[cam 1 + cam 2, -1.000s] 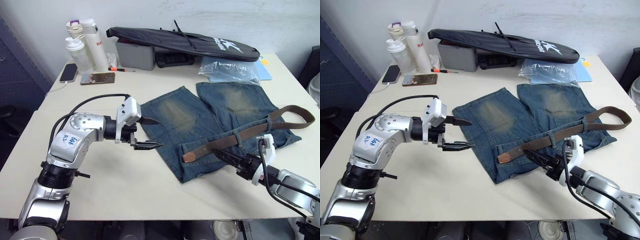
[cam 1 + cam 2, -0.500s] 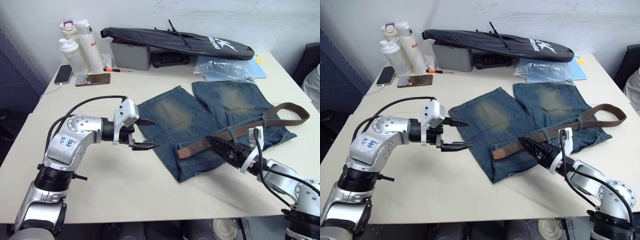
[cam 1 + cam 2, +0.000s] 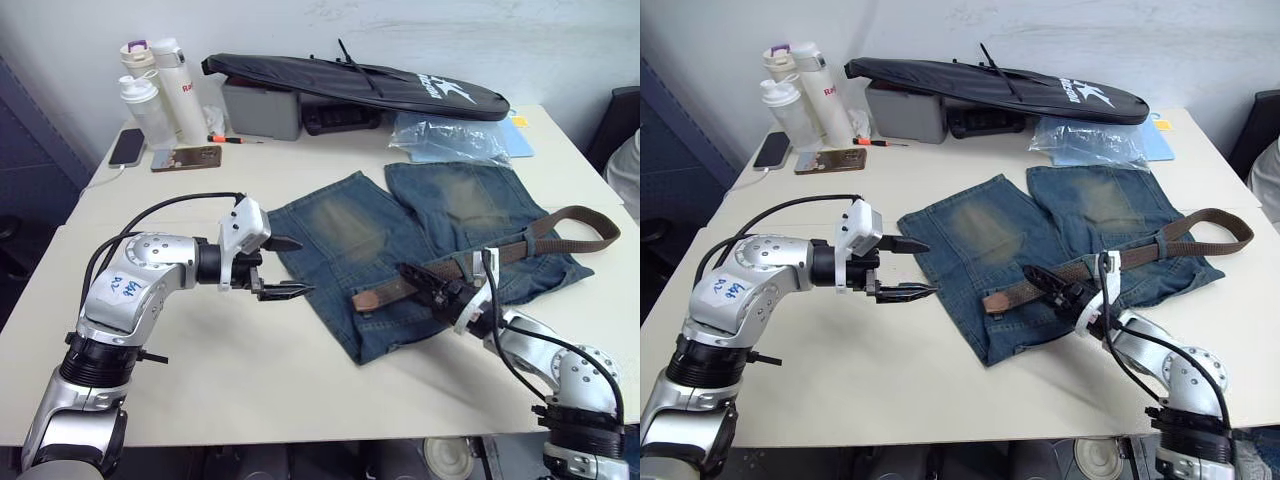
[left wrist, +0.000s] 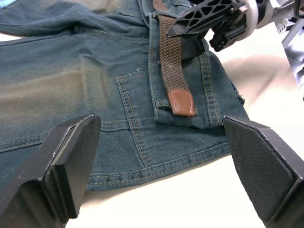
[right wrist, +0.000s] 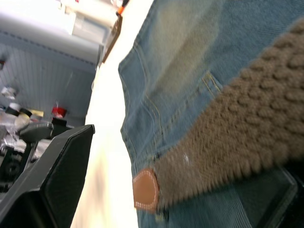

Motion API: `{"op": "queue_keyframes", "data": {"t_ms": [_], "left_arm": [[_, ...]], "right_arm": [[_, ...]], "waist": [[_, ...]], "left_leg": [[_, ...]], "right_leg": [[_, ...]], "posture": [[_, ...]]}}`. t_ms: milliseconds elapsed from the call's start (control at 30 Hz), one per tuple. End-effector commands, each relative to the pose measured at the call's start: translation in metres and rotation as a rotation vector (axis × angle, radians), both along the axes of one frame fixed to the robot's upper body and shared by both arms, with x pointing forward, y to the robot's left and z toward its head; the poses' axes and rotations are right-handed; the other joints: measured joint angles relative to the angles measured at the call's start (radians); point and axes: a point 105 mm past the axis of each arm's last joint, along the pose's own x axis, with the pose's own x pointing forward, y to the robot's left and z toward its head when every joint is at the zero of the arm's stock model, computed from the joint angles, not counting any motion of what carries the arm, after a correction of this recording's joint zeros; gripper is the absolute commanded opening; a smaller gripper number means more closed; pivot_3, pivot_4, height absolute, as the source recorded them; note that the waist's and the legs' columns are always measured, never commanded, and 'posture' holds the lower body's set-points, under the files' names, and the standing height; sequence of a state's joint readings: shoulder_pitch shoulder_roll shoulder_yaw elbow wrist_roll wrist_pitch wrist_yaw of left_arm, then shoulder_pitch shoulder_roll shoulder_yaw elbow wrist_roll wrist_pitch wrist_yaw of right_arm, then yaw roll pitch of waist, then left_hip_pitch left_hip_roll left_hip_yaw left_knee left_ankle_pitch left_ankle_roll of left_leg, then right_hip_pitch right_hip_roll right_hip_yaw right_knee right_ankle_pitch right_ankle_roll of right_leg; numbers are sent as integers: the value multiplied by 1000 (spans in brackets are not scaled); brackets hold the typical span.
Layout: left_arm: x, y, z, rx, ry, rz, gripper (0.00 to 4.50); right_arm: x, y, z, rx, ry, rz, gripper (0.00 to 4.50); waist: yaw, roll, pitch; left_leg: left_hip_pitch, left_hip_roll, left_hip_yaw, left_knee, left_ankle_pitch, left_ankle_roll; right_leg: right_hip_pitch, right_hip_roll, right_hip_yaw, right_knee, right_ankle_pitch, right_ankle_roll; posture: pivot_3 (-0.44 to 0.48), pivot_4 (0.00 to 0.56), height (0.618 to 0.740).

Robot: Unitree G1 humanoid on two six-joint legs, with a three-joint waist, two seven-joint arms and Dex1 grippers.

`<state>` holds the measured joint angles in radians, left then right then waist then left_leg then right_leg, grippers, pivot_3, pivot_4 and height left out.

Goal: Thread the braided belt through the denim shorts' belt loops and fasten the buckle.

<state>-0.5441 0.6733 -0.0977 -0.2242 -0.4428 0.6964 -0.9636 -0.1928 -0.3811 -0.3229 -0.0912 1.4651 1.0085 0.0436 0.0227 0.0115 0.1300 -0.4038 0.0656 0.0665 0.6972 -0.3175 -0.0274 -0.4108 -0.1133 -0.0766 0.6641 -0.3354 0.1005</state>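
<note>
My right gripper should next take hold of the braided strap behind the belt's tip, so the belt's leather tip stays free to go through the belt loop.
The denim shorts lie flat on the table, waistband toward me. The braided belt runs along the waistband and under a belt loop, then curls round at the far right. Its tan tip rests on the denim near the left hip. I cannot make out the buckle. My right gripper points left along the belt just right of the tip, open, with the strap between its fingers. My left gripper hovers open over the table at the shorts' left edge, holding nothing.
A long black bag lies over a grey box at the back. Bottles, a phone and a brown case sit back left. A clear plastic bag lies beyond the shorts.
My right gripper has slid left along the belt, closer to the tan tip. The left gripper has barely moved. The camera shifted early on.
</note>
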Motion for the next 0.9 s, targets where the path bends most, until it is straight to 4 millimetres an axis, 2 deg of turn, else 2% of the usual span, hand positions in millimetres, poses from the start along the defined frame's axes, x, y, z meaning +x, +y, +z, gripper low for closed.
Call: {"op": "queue_keyframes", "data": {"t_ms": [33,67,167,400,433,633,733,900], "left_arm": [[-1,0,11,-1,-49,-6,4500],[-1,0,10,1,-49,-6,4500],[-1,1,10,4,-49,-4,4500],[-1,2,7,8,-43,-2,4500],[-1,2,6,9,-42,-4,4500],[1,0,6,8,-42,-12,4500],[2,-1,6,10,-45,-18,4500],[1,-2,6,8,-43,-21,4500]], "right_arm": [[3,-1,-1,11,-18,-28,4486],[2,-1,-1,16,-17,-34,4486],[0,-6,-2,35,-16,-68,3834],[-9,-10,7,60,-33,-103,410],[-9,-11,9,57,-38,-108,39],[5,-23,30,19,-112,-203,39],[9,-29,30,0,-111,-252,39],[4,-22,20,-27,-100,-220,39]], "waist": [[0,0,0],[0,0,0],[1,0,0],[0,0,0],[1,0,0],[0,0,0],[0,0,0],[1,0,0]], "left_leg": [[0,0,0,0,0,0],[0,0,0,0,0,0],[0,0,0,0,0,0],[0,0,0,0,0,0],[0,0,0,0,0,0],[-1,0,0,0,0,0],[-1,0,0,0,0,0],[-1,0,0,-1,0,0]], "right_leg": [[0,0,0,0,0,0],[0,0,0,0,0,0],[0,0,0,0,0,0],[0,0,0,0,0,0],[0,0,0,0,0,0],[-1,0,0,0,0,0],[-1,0,0,0,0,0],[-1,0,0,-1,0,0]], "posture": [[0,150,642],[0,150,642],[0,150,642],[0,150,642],[0,150,642],[0,150,642],[0,150,642],[0,150,642]]}}
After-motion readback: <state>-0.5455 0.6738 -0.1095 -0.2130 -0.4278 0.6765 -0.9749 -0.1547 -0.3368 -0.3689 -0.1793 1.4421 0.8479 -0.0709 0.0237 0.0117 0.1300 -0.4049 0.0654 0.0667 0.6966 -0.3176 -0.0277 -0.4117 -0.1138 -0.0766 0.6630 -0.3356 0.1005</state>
